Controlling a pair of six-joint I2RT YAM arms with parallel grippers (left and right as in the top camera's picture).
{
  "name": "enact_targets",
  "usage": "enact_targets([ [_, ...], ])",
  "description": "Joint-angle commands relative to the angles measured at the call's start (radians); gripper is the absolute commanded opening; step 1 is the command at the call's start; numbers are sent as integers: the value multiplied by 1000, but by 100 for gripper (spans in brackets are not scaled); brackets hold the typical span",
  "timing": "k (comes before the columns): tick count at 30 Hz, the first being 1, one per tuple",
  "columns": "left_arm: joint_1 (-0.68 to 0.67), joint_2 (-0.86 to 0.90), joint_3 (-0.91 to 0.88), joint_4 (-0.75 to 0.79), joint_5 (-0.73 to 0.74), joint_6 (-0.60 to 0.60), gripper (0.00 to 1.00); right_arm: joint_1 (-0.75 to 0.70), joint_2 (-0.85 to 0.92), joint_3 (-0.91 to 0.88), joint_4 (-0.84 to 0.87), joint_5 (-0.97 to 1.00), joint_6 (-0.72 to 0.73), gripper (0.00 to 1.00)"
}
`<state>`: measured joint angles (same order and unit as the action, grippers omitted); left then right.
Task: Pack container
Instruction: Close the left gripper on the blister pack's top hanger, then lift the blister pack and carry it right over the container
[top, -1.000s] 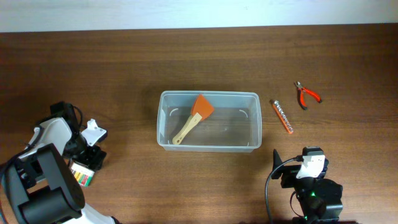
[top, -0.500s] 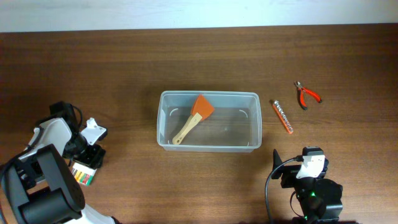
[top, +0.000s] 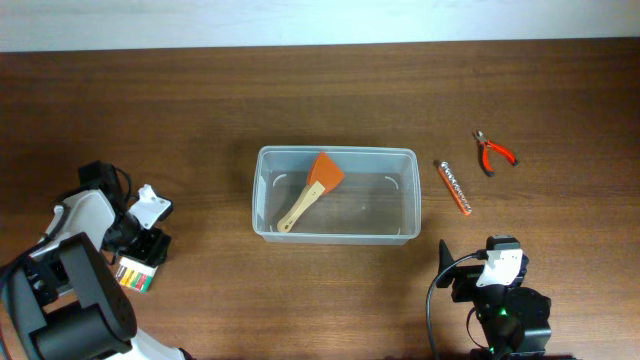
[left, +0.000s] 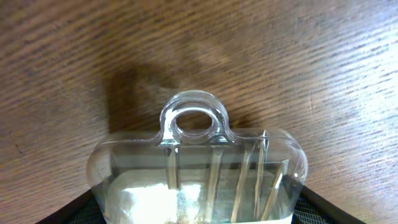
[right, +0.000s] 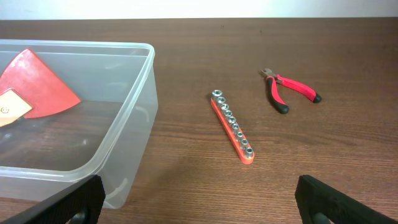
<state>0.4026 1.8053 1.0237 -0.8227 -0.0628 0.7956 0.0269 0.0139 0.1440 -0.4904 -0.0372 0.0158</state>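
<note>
My left gripper's fingers are closed around the clear blister pack (top: 133, 274) (left: 199, 162), and it fills the space between them. The pack would come up off the table if I lifted my left gripper now.
The container (top: 335, 233), a clear rectangular bin, stands mid-table and holds an orange spatula (top: 312, 186) with a wooden handle. The right wrist view shows the container's near wall (right: 134, 124) and the spatula blade (right: 37, 87). My left gripper (top: 143, 238) is at the table's left, closed round a clear blister pack (top: 133, 274) with colourful contents. In the left wrist view the pack (left: 199, 162) fills the space between the jaws (left: 193, 214), its hang hole pointing away. My right gripper (right: 199, 205) is open and empty, raised, in front of the container's right end.
An orange socket rail (top: 455, 187) lies right of the container, also in the right wrist view (right: 231, 126). Red-handled pliers (top: 493, 152) lie farther right and back, also in the right wrist view (right: 289, 89). The table is dark wood.
My left gripper and the blister pack have shifted slightly towards the table's far side. The right arm has not moved.
</note>
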Motion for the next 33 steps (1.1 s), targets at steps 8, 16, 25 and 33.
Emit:
enact_targets([
  [8, 1, 26, -30, 30, 87, 2, 2, 5, -8, -6, -3, 20, 1, 99],
  [16, -1, 25, -5, 30, 87, -50, 2, 5, -8, -6, -3, 20, 1, 99],
  [25, -1, 25, 127, 13, 94, -158, 2, 5, -8, -6, -3, 20, 1, 99],
  [33, -5, 25, 237, -34, 94, -238, 2, 5, -8, -6, -3, 20, 1, 99],
])
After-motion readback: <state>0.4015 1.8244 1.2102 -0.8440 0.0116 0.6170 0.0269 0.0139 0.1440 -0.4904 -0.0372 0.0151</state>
